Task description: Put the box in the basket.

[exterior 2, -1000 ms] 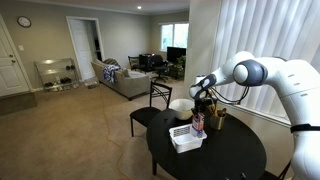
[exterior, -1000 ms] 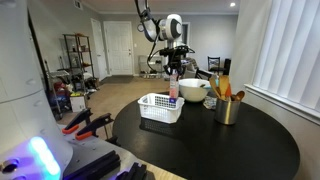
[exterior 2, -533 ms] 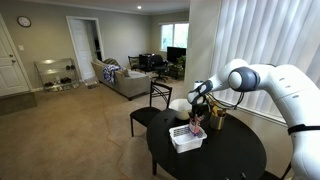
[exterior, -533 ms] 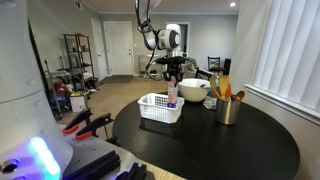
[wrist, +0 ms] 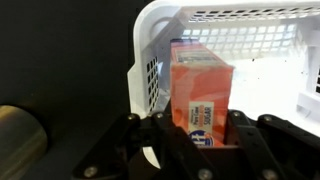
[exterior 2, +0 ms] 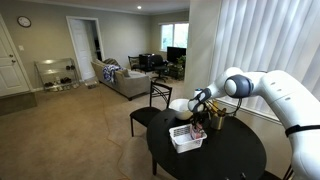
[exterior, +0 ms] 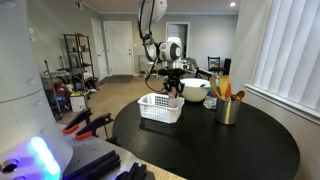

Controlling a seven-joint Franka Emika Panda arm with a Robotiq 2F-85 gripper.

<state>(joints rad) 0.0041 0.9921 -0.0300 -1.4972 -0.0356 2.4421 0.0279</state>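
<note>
The box hangs inside the basket's rim near one end of the basket and would end in the basket, so it is time to open my gripper now.
The red and white box (wrist: 203, 85) is held between my gripper's fingers (wrist: 203, 125), which are shut on its upper end. In the wrist view the box hangs inside the rim of the white slotted basket (wrist: 160, 30), near one end wall. In both exterior views the gripper (exterior: 172, 86) (exterior 2: 198, 110) is low over the far end of the basket (exterior: 160, 108) (exterior 2: 186, 137) on the round black table. The upper part of the box (exterior: 172, 95) still shows above the basket rim there. I cannot tell whether the box touches the basket floor.
A round white bowl (exterior: 193, 90) stands just behind the basket. A metallic cup with utensils (exterior: 226, 108) stands beside it and also shows in the wrist view (wrist: 20, 140). The black table (exterior: 220, 145) ends at a curved edge. A window with blinds lies beyond.
My gripper has come down with the box from above the basket's far end, so the box now sits lower, inside the basket rim. The basket, bowl and cup have not moved.
</note>
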